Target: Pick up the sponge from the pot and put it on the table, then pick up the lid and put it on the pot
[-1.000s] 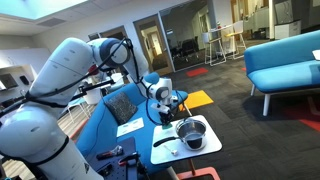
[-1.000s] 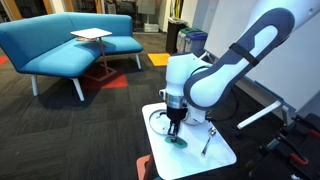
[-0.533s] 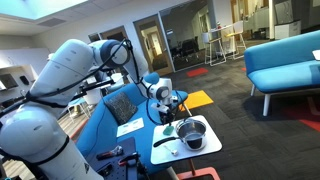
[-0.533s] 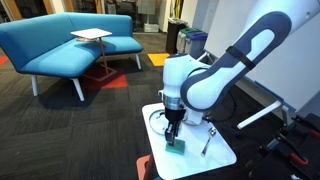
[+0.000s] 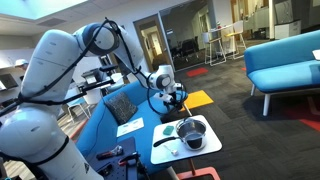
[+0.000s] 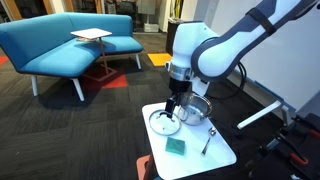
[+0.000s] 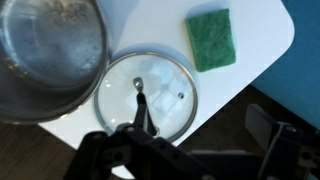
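Observation:
I need to put the lid flat on the pot (image 5: pixel 190 132), so next I need to grab the dark handle across the top of the lid with my gripper and leave the lid's rim free.
The green sponge (image 6: pixel 176 146) (image 7: pixel 210 40) lies flat on the white table (image 6: pixel 218 150) (image 7: pixel 262 28), near its front corner, free of the gripper. It shows as a green patch (image 5: pixel 165 128) beside the silvery pot (image 5: pixel 190 132) (image 6: pixel 197 108) (image 7: pixel 45 50), which looks empty. The round glass-topped lid (image 6: pixel 164 123) (image 7: pixel 150 95) rests flat on the table next to the pot. My gripper (image 6: pixel 172 106) (image 5: pixel 172 101) (image 7: pixel 203 128) hangs open above the table, over the lid's edge, with nothing between its fingers.
A metal utensil (image 6: pixel 207 140) lies on the table near the sponge. A blue sofa (image 6: pixel 60 45) with a small side table (image 6: pixel 92 36) stands behind. Dark carpet surrounds the small table; its edges are close on all sides.
The gripper opened and left the sponge on the table. It then rose and shifted from over the sponge towards the lid and pot.

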You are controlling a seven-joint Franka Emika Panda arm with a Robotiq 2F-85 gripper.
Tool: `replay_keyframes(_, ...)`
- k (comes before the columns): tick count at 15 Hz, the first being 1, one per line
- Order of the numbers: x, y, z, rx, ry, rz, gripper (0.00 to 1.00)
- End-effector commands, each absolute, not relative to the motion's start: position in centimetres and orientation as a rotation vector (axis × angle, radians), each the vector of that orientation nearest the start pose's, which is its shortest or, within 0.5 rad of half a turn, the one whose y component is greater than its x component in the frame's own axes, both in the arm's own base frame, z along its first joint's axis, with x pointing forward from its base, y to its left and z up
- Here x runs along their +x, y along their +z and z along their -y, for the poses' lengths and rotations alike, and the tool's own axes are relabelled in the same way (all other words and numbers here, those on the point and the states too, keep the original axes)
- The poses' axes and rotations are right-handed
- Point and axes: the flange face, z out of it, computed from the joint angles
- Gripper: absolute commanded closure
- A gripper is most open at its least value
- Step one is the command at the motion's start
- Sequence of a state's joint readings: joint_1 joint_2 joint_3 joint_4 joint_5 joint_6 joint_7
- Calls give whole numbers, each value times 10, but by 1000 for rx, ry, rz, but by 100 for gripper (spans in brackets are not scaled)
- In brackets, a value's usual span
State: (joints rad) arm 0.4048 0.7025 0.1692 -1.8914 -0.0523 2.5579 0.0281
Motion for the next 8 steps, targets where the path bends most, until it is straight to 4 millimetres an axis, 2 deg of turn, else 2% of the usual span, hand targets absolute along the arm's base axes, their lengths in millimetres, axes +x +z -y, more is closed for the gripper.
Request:
replay_keyframes(1, 548, 155, -317, -2963, -53, 845, 0)
replay_keyframes(4, 565, 152, -315, -2959, -74, 874, 0)
replay_keyframes(8, 575, 133, -320, -2948, -35, 884, 0)
